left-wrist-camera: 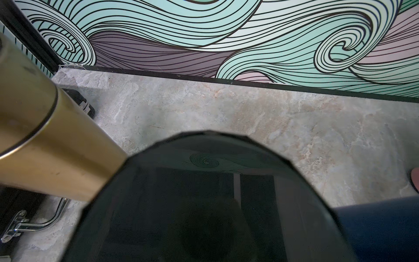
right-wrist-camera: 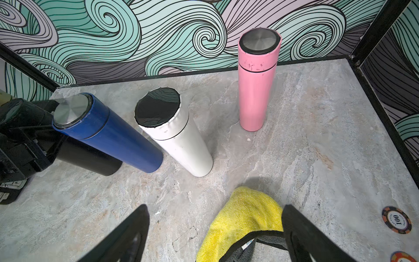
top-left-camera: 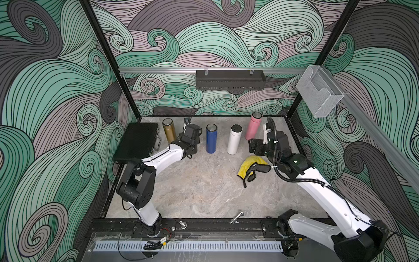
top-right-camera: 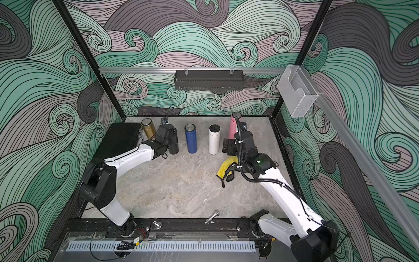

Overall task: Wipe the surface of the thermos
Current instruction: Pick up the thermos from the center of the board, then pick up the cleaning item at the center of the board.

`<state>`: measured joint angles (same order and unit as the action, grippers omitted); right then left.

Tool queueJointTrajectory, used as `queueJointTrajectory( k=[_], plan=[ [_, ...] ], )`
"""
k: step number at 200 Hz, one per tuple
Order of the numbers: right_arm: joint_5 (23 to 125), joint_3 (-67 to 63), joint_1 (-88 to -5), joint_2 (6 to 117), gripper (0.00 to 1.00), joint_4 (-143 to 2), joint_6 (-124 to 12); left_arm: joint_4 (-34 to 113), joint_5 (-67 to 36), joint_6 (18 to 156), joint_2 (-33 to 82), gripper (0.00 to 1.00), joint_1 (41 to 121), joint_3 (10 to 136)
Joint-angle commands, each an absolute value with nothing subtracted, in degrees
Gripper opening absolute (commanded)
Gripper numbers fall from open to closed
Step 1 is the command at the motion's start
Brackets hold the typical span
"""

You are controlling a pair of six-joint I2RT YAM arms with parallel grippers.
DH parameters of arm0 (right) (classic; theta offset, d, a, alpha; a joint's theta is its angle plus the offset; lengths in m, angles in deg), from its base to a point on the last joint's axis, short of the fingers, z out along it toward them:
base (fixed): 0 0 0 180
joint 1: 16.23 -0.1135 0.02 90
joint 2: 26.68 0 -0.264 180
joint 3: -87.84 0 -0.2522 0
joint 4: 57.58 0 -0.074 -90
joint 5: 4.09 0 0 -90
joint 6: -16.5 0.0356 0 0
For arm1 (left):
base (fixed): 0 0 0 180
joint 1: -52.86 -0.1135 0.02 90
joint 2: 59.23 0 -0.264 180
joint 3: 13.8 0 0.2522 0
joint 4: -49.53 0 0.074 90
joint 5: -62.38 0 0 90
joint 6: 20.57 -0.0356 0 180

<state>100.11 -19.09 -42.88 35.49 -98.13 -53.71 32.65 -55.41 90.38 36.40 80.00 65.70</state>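
Note:
My right gripper grips the cloth (top-left-camera: pixel 249 166) across its crumpled fold next. The cloth's yellow side stays bulging past my fingers to wipe the black thermos.
A black thermos (top-left-camera: pixel 193 148) (top-right-camera: pixel 173 148) stands upright on the marble table between the gold and blue ones. My left gripper (top-left-camera: pixel 191 140) (right-wrist-camera: pixel 48 147) is shut round its upper part. Its dark lid (left-wrist-camera: pixel 204 192) fills the left wrist view and hides the fingers. A yellow and grey cloth (top-left-camera: pixel 249 166) (top-right-camera: pixel 226 166) (right-wrist-camera: pixel 244 217) lies crumpled on the table at the right. My right gripper (top-left-camera: pixel 255 146) (right-wrist-camera: pixel 215 217) hangs open just above the cloth's far end, with nothing between its fingers (right-wrist-camera: pixel 136 222).
Gold (top-left-camera: pixel 169 132), blue (top-left-camera: pixel 211 138), white (top-left-camera: pixel 235 139) and pink (top-left-camera: pixel 254 126) thermoses stand in a row near the back wall. A black case (top-left-camera: pixel 138 140) lies at the left. Poker chips (right-wrist-camera: pixel 396 219) lie right of the cloth. A metal bolt (top-left-camera: pixel 237 217) rests at the front edge.

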Motion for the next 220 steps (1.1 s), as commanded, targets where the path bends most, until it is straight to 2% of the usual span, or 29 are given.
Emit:
queueJointTrajectory(
  k=[1, 26, 51, 73, 98, 129, 199, 220],
  plan=[
    [101.3, -20.8, -42.6, 34.9, 0.92, -102.4, -52.9, 29.8, -57.9, 88.5, 32.7, 0.0, 79.6, 66.2],
    [99.2, -25.6, -42.0, 32.7, 0.99, -104.4, -52.1, 26.5, -57.8, 88.3, 27.3, 0.0, 79.6, 63.6],
    [94.1, -28.9, -38.3, 34.1, 1.0, -107.5, -49.0, 23.5, -53.8, 88.8, 18.1, 0.0, 80.1, 59.4],
    [93.9, -32.6, -36.6, 35.2, 1.0, -104.8, -47.5, 21.1, -50.9, 89.4, 11.3, 0.0, 81.0, 56.8],
    [90.2, -31.4, -33.5, 41.9, 1.0, -102.9, -43.6, 19.8, -47.6, 91.6, 6.5, 0.0, 81.6, 55.2],
    [92.1, -29.0, -33.6, 49.9, 1.0, -100.8, -45.0, 20.0, -41.8, 92.9, 4.4, 0.0, 82.0, 53.7],
    [88.8, -30.0, -33.6, 61.0, 1.0, -93.3, -47.0, 21.1, -40.8, 93.6, 3.3, 0.0, 82.6, 51.7],
    [88.6, -30.3, -33.6, 63.0, 0.97, -90.6, -46.3, 21.4, -40.1, 93.6, 3.4, 0.0, 82.6, 51.5]
  ],
)
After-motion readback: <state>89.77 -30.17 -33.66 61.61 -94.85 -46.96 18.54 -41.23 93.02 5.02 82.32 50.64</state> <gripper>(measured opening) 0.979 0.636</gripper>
